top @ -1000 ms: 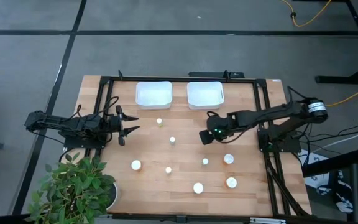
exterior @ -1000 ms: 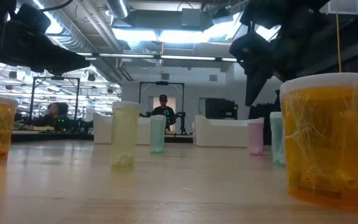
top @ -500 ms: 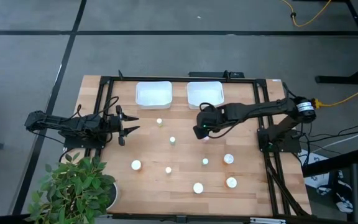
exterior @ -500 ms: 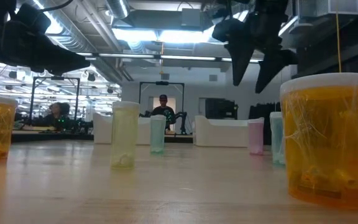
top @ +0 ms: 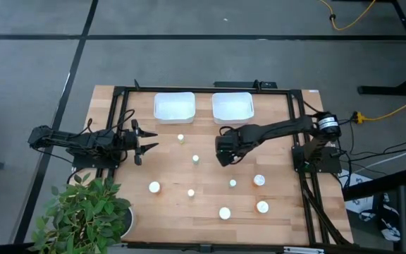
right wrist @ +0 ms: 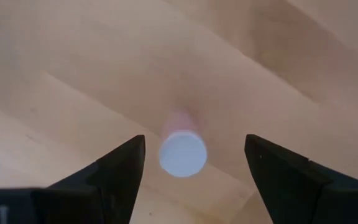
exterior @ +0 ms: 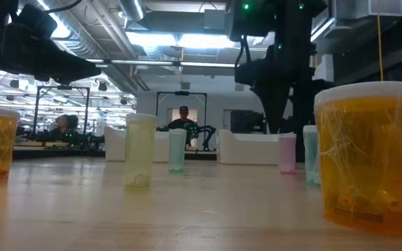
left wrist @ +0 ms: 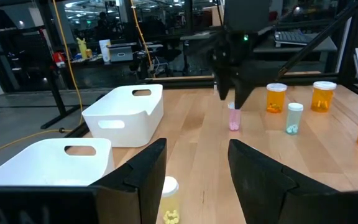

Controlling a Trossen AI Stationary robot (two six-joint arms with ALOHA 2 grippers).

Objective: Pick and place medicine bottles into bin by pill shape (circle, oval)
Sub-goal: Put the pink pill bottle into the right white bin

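The right gripper grabs the pink bottle by its white cap (right wrist: 183,153) next. Then it sorts the bottle into its bin by pill shape.
Several small white-capped medicine bottles stand upright on their bases on the wooden table, among them one (top: 195,159) near the middle and an orange one (exterior: 367,157) close to the low camera. My right gripper (right wrist: 194,142) points straight down, open, above a pink bottle (right wrist: 183,151) whose cap shows between the two fingers, apart from both. In the high view this gripper (top: 223,152) covers the pink bottle (left wrist: 234,117). My left gripper (top: 149,141) waits open and level at the table's left. Two white bins (top: 174,107) (top: 232,107) stand at the far edge.
A potted plant (top: 87,215) overhangs the near left corner. A black frame (top: 118,127) runs round the table. Other bottles (top: 232,183) (top: 259,180) stand near-right of my right gripper, and one (left wrist: 166,200) stands just in front of my left gripper.
My right gripper has moved toward the table's left edge, to above the pink bottle, and has tipped from a slant to pointing straight down. Its fingers have stayed open. No bottle has moved.
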